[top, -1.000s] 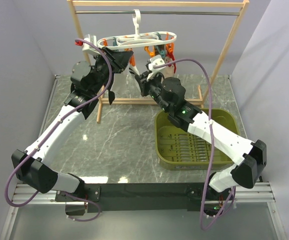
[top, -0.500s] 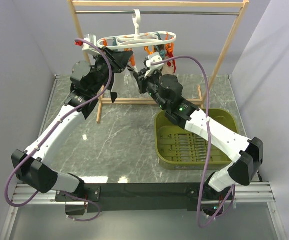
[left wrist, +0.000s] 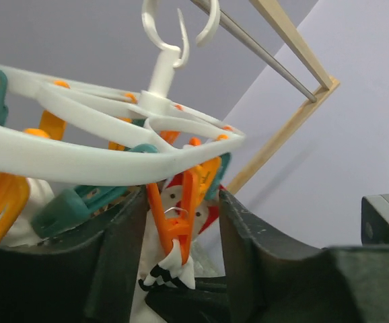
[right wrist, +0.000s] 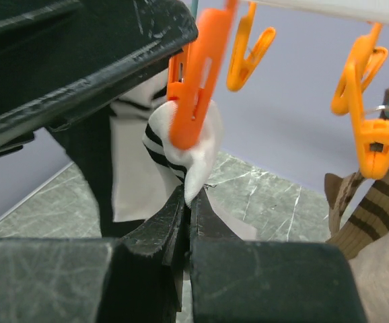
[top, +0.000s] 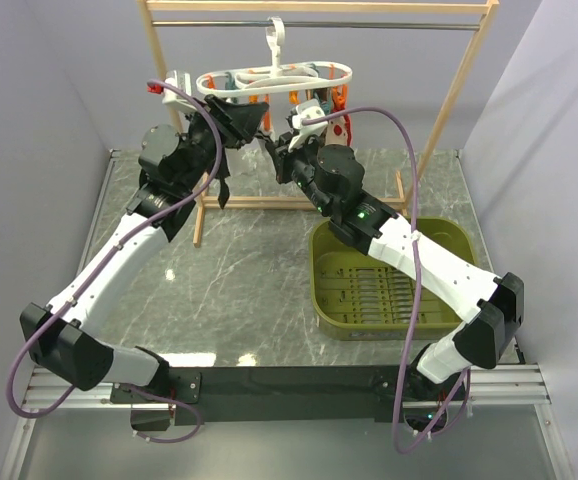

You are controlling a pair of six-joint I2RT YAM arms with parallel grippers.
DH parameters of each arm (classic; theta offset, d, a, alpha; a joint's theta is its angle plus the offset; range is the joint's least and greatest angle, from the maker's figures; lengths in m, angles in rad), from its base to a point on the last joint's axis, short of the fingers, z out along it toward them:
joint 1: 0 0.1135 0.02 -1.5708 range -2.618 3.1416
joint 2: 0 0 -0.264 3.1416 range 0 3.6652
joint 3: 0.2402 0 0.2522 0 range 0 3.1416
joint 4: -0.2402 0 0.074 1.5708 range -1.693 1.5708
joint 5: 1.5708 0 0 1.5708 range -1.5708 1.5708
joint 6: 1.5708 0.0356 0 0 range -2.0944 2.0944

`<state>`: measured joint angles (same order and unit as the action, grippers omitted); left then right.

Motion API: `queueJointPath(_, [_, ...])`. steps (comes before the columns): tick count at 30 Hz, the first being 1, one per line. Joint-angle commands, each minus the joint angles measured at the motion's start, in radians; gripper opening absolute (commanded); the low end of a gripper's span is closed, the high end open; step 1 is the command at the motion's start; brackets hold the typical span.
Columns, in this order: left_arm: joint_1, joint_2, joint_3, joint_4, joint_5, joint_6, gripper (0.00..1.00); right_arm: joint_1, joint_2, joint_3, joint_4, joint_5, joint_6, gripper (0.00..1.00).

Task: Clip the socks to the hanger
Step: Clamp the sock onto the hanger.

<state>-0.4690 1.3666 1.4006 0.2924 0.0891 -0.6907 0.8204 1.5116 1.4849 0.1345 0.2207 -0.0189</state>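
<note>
The orange clip is closed on the striped cuff, so the white sock [left wrist: 171,269] would stay hanging under the hanger. It is now time for my right gripper to open.
The white oval hanger [top: 274,78] hangs by its hook from the wooden rack's rod; it also shows in the left wrist view [left wrist: 114,151]. An orange clip [left wrist: 178,225] is closed on the striped cuff of a white sock [left wrist: 171,269]. My left gripper [left wrist: 181,198] is open, one finger on each side of that clip and not touching it. My right gripper [right wrist: 189,195] is shut on the lower edge of the same sock [right wrist: 198,155], just under the orange clip [right wrist: 193,87]. In the top view both grippers, left [top: 241,118] and right [top: 277,148], meet under the hanger.
The tall wooden rack [top: 449,110] stands at the back. A green basket [top: 449,240] sits at the right. A brown striped sock [right wrist: 363,215] hangs from another orange clip [right wrist: 376,134]. A black sock [top: 219,185] hangs under the left gripper.
The hanger has hardly moved. My right gripper has barely moved at the clip under the hanger. The left gripper has stayed at the hanger.
</note>
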Motion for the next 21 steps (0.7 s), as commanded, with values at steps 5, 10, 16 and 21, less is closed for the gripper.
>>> queueJointPath(5, [-0.010,-0.047,0.011,0.044,0.012,0.010,0.57,0.005,-0.010,0.035,0.024,0.008,0.013,0.00])
queueJointPath(10, [-0.010,-0.050,0.012,0.033,0.006,0.010,0.58,0.003,-0.001,0.058,-0.056,-0.023,0.053,0.31])
queueJointPath(16, [-0.010,-0.061,0.011,0.007,-0.008,0.022,0.59,0.000,-0.039,0.066,-0.246,-0.075,0.157,0.88])
queueJointPath(21, [-0.010,-0.080,0.014,-0.053,0.000,0.039,0.65,-0.030,-0.132,0.015,-0.369,-0.113,0.252,0.91])
